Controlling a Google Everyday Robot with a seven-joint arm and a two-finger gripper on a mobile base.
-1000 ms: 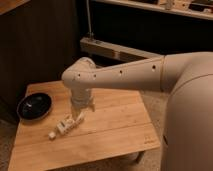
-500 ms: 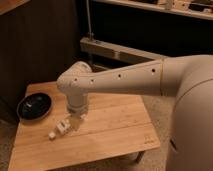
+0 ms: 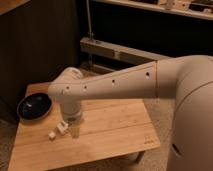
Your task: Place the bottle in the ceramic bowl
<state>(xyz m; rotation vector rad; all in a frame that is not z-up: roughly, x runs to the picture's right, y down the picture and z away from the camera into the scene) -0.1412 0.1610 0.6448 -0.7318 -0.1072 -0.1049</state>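
Next, my gripper should grab the bottle by the body end (image 3: pixel 67 125) opposite its cap to place the bottle in the ceramic bowl (image 3: pixel 34 106).
The small white bottle (image 3: pixel 59 130) lies on its side on the wooden table (image 3: pixel 117 125), left of centre, its cap end pointing front left. My gripper (image 3: pixel 73 129) hangs straight down from the big white arm and sits right over the bottle's right end, hiding part of it. The jaws stand open and the bottle still rests on the wood. At the table's left edge sits the ceramic bowl (image 3: pixel 34 106), round, black and glossy, with nothing in it, a hand's width up and left of the bottle.
My white arm (image 3: pixel 125 82) spans the table from the right, with the robot's body (image 3: pixel 192 120) filling the right side. Dark cabinets and a metal rail (image 3: pixel 115 50) stand behind the table. Speckled floor surrounds it.
The arm has swung left and come down over the bottle, so the gripper now covers its right end. Bottle and bowl have stayed where they were.
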